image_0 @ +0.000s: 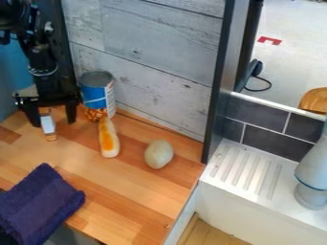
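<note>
The top end of the small white item is the part my gripper will take hold of next, to move the item across the wooden counter.
At the upper left, the black gripper [53, 122] hangs low over the wooden counter, its two fingers wide apart. Between them, touching neither as far as I can see, stands a small narrow item with a white label and brownish ends [48, 124]. Just right of the gripper is a closed blue and white can [96, 95] beside the wall. A long cream and orange toy food piece [108, 139] lies in front of the can. Farther right rests a pale, rounded, potato-like object [158, 154].
A dark purple cloth [41, 203] lies at the counter's [121, 186] front left. Grey wooden panels [153, 52] stand behind. A black upright post [220, 81] borders the right side, beside a white ridged drainboard [246, 167] with a grey fixture [311, 174].
</note>
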`<control>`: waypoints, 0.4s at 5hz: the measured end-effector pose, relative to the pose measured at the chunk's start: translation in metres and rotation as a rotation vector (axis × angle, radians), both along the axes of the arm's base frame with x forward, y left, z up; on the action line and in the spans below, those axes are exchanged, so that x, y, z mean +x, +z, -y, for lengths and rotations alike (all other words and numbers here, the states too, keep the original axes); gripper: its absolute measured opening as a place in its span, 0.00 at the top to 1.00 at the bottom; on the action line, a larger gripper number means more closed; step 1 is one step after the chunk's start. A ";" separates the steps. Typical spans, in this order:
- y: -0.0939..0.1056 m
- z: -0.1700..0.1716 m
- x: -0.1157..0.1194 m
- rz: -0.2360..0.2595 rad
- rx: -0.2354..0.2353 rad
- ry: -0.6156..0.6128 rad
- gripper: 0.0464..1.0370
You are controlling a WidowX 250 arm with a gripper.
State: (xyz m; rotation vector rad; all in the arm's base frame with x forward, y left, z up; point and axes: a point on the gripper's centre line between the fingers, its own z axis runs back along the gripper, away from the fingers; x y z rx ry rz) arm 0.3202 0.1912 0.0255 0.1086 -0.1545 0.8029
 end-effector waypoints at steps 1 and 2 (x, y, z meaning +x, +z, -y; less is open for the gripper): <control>0.003 -0.007 -0.001 -0.010 0.001 0.009 0.04; 0.003 -0.017 -0.004 -0.038 0.000 0.028 0.04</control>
